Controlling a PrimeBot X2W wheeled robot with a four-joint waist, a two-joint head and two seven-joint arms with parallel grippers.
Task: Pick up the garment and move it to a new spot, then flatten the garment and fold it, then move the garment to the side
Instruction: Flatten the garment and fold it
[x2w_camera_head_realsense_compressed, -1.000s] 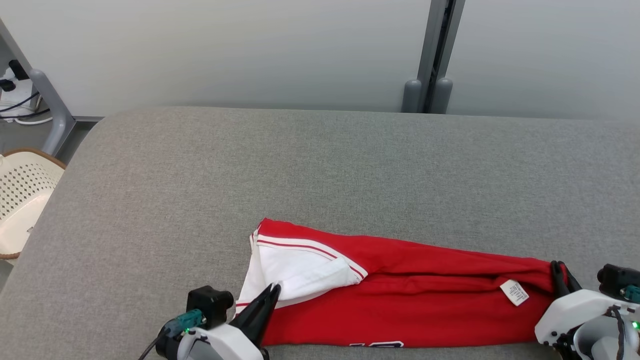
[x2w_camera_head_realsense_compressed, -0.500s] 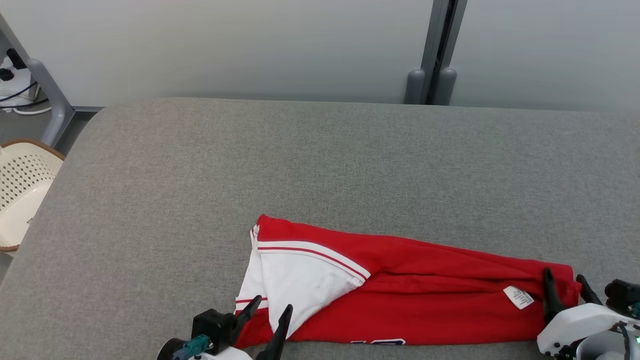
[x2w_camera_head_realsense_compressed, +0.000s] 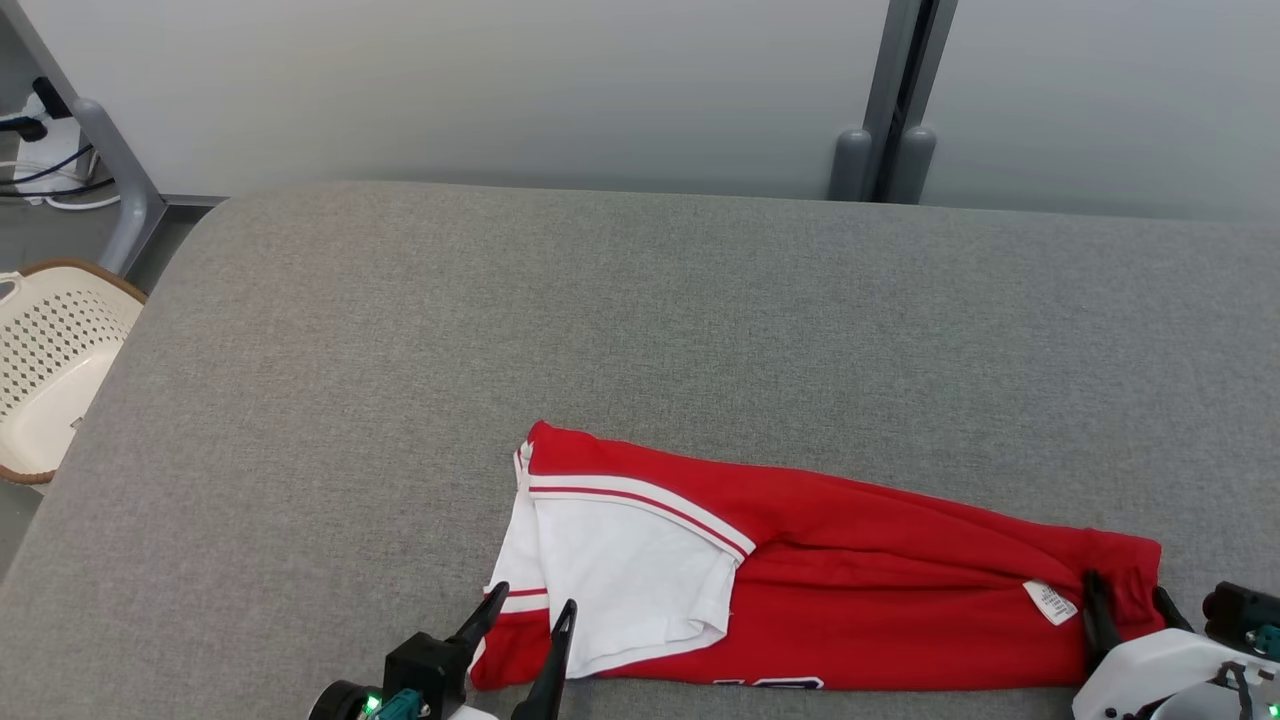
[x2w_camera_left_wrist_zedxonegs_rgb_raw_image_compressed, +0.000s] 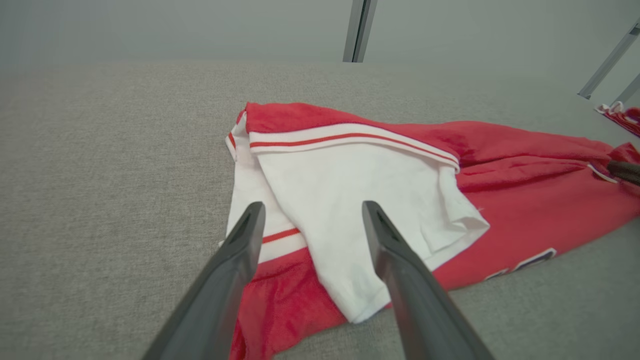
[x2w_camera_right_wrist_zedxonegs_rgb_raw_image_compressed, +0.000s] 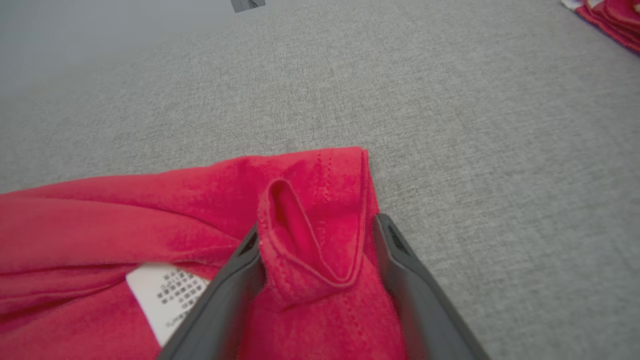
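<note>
I will next grab the red shirt with my right gripper by its puckered end (x2w_camera_head_realsense_compressed: 1128, 586) beside the white label (x2w_camera_head_realsense_compressed: 1051, 601), so that I can fold the shirt.
The garment (x2w_camera_head_realsense_compressed: 850, 580) is a red shirt with a white sleeve (x2w_camera_head_realsense_compressed: 630, 570), folded into a long band near the front edge of the grey padded table (x2w_camera_head_realsense_compressed: 640, 320). My left gripper (x2w_camera_head_realsense_compressed: 532, 598) is open at the band's left end; in the left wrist view its fingers (x2w_camera_left_wrist_zedxonegs_rgb_raw_image_compressed: 313, 205) straddle the sleeve's edge (x2w_camera_left_wrist_zedxonegs_rgb_raw_image_compressed: 360, 200) without pinching it. My right gripper (x2w_camera_head_realsense_compressed: 1125, 585) is open at the right end. A loose pucker of red cloth (x2w_camera_right_wrist_zedxonegs_rgb_raw_image_compressed: 310, 235) stands between its spread fingers (x2w_camera_right_wrist_zedxonegs_rgb_raw_image_compressed: 317, 225), beside the white label (x2w_camera_right_wrist_zedxonegs_rgb_raw_image_compressed: 165, 295).
A cream perforated basket (x2w_camera_head_realsense_compressed: 50, 350) sits off the table's left side, beside a grey metal leg (x2w_camera_head_realsense_compressed: 120, 180) and cables. Two grey posts (x2w_camera_head_realsense_compressed: 880, 165) stand behind the far edge. More red cloth (x2w_camera_right_wrist_zedxonegs_rgb_raw_image_compressed: 610, 20) lies far off to the right.
Both grippers went from shut on the garment's ends to open, and the cloth settled onto the table. The left gripper drew back a little. The head camera shifted slightly.
</note>
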